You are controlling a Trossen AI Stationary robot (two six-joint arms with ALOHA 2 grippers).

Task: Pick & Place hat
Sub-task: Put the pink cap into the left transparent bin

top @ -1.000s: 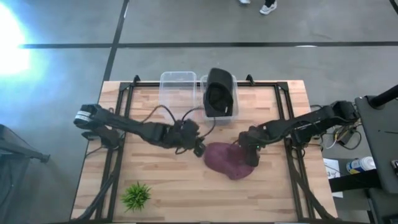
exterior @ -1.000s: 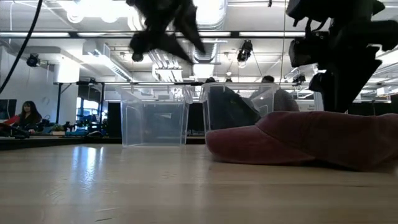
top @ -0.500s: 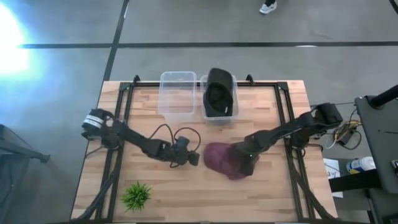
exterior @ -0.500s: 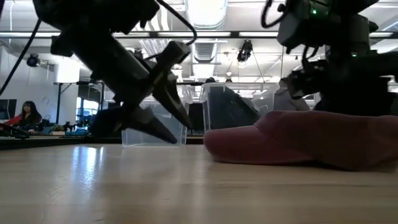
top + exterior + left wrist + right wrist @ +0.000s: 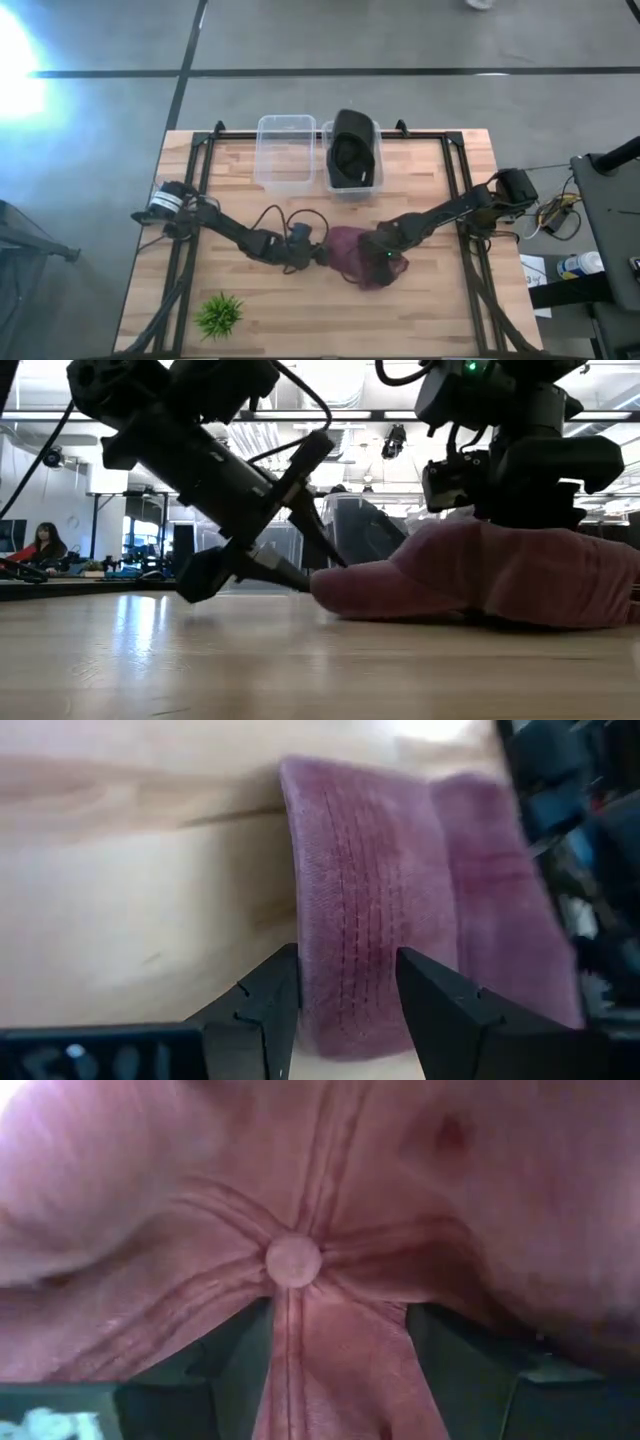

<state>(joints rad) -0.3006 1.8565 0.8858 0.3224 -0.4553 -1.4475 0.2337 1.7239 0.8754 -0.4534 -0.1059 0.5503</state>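
Next, my left gripper takes hold of the maroon cap by its brim [image 5: 340,250] and places it in the empty bin [image 5: 286,150].
A maroon cap [image 5: 360,262] lies on the wooden table, brim toward the table's left. My left gripper [image 5: 322,256] is low at the brim's edge [image 5: 345,920], open, one finger on each side of the brim. My right gripper [image 5: 383,252] is down on the crown [image 5: 520,565], open, with the top button [image 5: 293,1260] just ahead of its fingers. The cap rests on its brim and lower rim [image 5: 400,605]. My left gripper has the brim's edge [image 5: 350,1010] between its open fingers, coming slanting down from the table's left; I cannot tell whether the fingers touch it. My right gripper comes from above, and its open fingers [image 5: 470,1365] stand in the crown's cloth [image 5: 340,1370] beside the top button. The cap lies on the table.
Two clear bins stand at the table's far edge: an empty one [image 5: 286,148] and one [image 5: 372,182] holding a black hat [image 5: 352,150]. A small green plant [image 5: 218,313] sits near the front left corner. Black frame rails run along both sides.
My left gripper has come down and toward the near edge, then right, up to the cap's brim. My right gripper has moved left and down onto the crown. In the low view the brim's edge has shifted a little toward the left gripper.
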